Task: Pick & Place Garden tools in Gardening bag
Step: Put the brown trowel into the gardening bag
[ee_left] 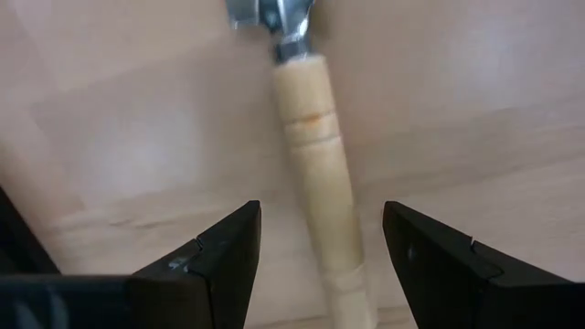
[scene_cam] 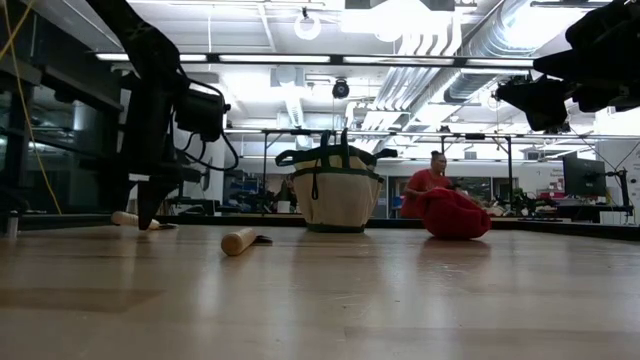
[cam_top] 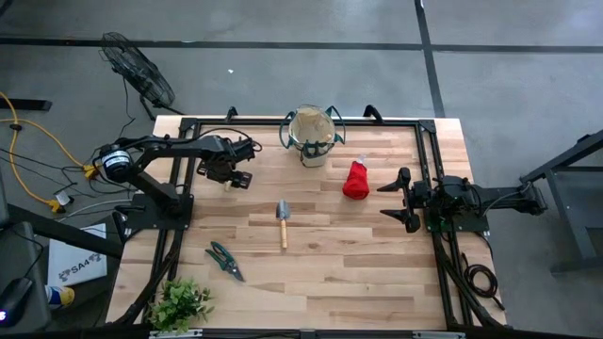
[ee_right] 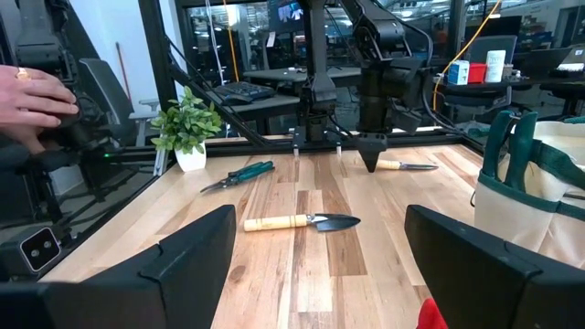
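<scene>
My left gripper should move toward the collar first, because its fingers are on either side of the trowel handle's rear part [ee_left: 338,247], short of the metal collar [ee_left: 292,48], and closing would grip the handle too far back.
My left gripper [cam_top: 229,175] is open and low over the table's far left. Its fingers stand on either side of a trowel's wooden handle [ee_left: 311,137] without touching it; this trowel [ee_right: 407,165] lies flat. Another trowel [cam_top: 282,222] lies flat mid-table. One pair of green-handled pruning shears [cam_top: 224,260] lies nearer the front left. The red bundle [cam_top: 355,180] lies right of the beige gardening bag [cam_top: 314,137], which stands upright at the far edge. My right gripper [cam_top: 388,200] is open and empty, raised at the right.
A leafy potted plant [cam_top: 179,303] stands at the near left corner. Black frame rails [cam_top: 429,160] run along the table's sides. A person's hand [ee_right: 27,96] shows beyond the table's near side. Bare wood lies between the mid-table trowel and right gripper.
</scene>
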You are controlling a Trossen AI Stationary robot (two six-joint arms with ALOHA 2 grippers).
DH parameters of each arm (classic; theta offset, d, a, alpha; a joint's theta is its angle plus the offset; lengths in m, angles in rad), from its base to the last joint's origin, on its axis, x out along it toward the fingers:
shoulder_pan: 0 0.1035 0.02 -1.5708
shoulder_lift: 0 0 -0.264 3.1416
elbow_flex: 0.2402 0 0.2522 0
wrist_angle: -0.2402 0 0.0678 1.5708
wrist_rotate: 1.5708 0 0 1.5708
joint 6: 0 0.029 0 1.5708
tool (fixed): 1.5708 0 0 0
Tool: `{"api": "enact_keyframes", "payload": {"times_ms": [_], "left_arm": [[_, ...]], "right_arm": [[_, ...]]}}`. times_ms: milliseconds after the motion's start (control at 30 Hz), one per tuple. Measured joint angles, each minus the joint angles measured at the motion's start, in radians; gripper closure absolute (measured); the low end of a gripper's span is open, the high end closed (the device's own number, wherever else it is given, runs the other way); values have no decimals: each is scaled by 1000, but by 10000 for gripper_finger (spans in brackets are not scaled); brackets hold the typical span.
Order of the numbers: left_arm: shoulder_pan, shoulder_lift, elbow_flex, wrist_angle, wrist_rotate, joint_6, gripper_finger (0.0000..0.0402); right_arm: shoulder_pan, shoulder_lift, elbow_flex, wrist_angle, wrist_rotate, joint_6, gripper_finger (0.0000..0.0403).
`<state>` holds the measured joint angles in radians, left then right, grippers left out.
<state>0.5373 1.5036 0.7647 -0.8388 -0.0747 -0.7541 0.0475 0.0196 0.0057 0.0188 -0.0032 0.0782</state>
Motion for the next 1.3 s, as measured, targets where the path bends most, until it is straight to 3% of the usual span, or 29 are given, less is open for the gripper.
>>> {"api": "enact_keyframes", "payload": {"times_ms": [733, 1300], "left_arm": [[107, 16, 0, 87, -51, 80, 178], [141, 68, 2, 112, -2, 78, 179]], "right_arm": [[0, 0, 0, 0, 0, 0, 92], [0, 0, 0, 0, 0, 0, 92]]}}
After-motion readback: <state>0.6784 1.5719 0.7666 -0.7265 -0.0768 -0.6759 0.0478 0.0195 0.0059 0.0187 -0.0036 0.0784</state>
